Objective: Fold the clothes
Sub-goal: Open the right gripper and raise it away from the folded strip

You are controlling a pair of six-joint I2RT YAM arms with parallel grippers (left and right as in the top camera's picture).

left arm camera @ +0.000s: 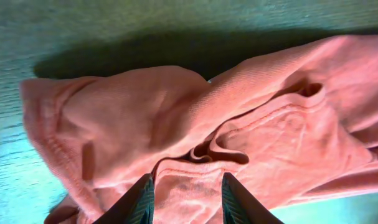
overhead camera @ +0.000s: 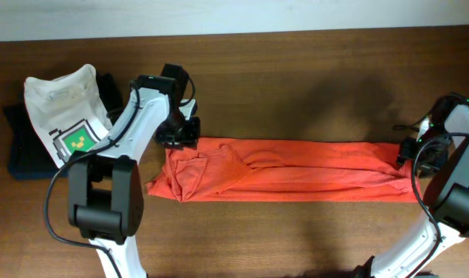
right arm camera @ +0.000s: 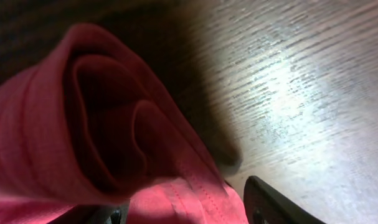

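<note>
Next, my right gripper grabs the T-shirt's rolled edge at the end opposite the bunched one, to fold that end inward.
The orange-red T-shirt (overhead camera: 296, 170) lies on the table folded into a long strip running left to right, with a bunched, wrinkled left end (overhead camera: 195, 170). No lettering or logo shows. My left gripper (overhead camera: 177, 136) stands at the strip's upper left corner. In the left wrist view its fingers (left arm camera: 142, 200) are spread apart, open, with rumpled fabric (left arm camera: 195, 130) under and between them. My right gripper (overhead camera: 411, 155) is at the strip's right end. In the right wrist view the rolled edge of the shirt (right arm camera: 108, 124) lies between its wide-apart fingers (right arm camera: 269, 205), open.
A white T-shirt with a green pixel graphic (overhead camera: 68, 108) lies on a dark navy folded garment (overhead camera: 24, 150) at the far left. Bare wooden table (overhead camera: 311, 85) stretches behind the strip, and more table (overhead camera: 280, 239) lies in front of it.
</note>
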